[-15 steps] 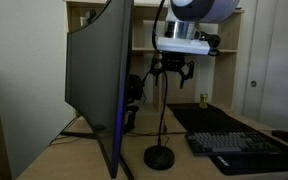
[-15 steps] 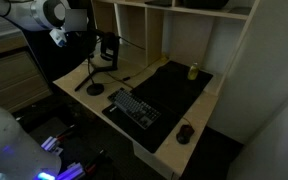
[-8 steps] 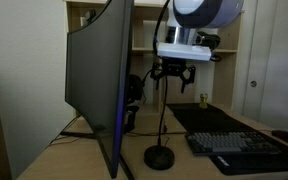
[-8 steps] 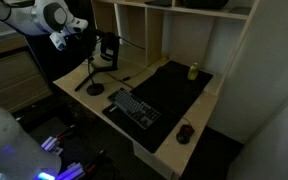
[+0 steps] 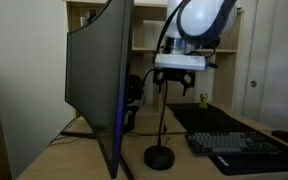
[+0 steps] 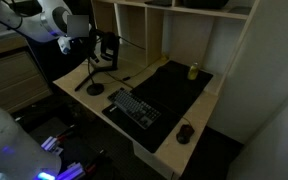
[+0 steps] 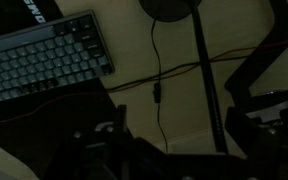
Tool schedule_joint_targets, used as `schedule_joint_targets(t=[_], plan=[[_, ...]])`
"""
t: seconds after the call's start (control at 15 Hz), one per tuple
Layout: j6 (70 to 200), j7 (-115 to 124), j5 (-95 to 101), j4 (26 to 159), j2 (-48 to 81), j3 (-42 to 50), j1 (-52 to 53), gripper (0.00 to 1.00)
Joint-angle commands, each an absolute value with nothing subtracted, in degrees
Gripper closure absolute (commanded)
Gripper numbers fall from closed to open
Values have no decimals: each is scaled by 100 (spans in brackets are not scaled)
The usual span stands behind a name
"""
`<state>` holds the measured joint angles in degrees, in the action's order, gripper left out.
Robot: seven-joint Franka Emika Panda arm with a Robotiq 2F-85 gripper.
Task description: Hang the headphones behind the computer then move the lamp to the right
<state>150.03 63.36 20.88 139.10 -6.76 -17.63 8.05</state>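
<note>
I will grab the lamp's thin black pole next, well above its round base, so the base stays free to stand.
The lamp has a round black base (image 5: 161, 157) and a thin black pole; it stands on the wooden desk next to the monitor (image 5: 96, 80). It also shows in an exterior view (image 6: 94, 89) and in the wrist view (image 7: 169, 8). Dark headphones (image 5: 134, 90) show just behind the monitor's edge. My gripper (image 5: 174, 85) hangs above the lamp base at the pole's upper part, near the monitor (image 6: 84, 46). In the wrist view its fingers (image 7: 179, 140) are spread and empty. The pole (image 7: 210, 80) runs down between them, close to the right finger.
A keyboard (image 5: 239, 148) (image 6: 134, 108) (image 7: 44, 60) lies on a black mat (image 6: 179, 88). A mouse (image 6: 186, 132) and a small yellow can (image 6: 193, 71) sit farther along. Shelves stand behind the desk. Cables (image 7: 156, 80) cross the desktop under my gripper.
My gripper has come down a little and moved closer to the monitor and the lamp pole. Lamp and headphones have not moved.
</note>
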Motion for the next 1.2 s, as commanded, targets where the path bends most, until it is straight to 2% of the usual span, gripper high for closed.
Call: schedule_joint_targets(t=[0.0,0.07,0.13,0.67,0.8,1.13], plan=[[15058,6217,2063,13715,-454,-1711,860,25],[15066,6207,2087,13671,-432,-1706,863,26],[15089,6219,2131,13644,-408,-1700,859,32],[15016,6246,2250,13419,-265,-1685,909,89],[14976,6258,2358,13382,-243,-1676,913,100],[14160,6410,2598,13297,-317,-1693,931,99]])
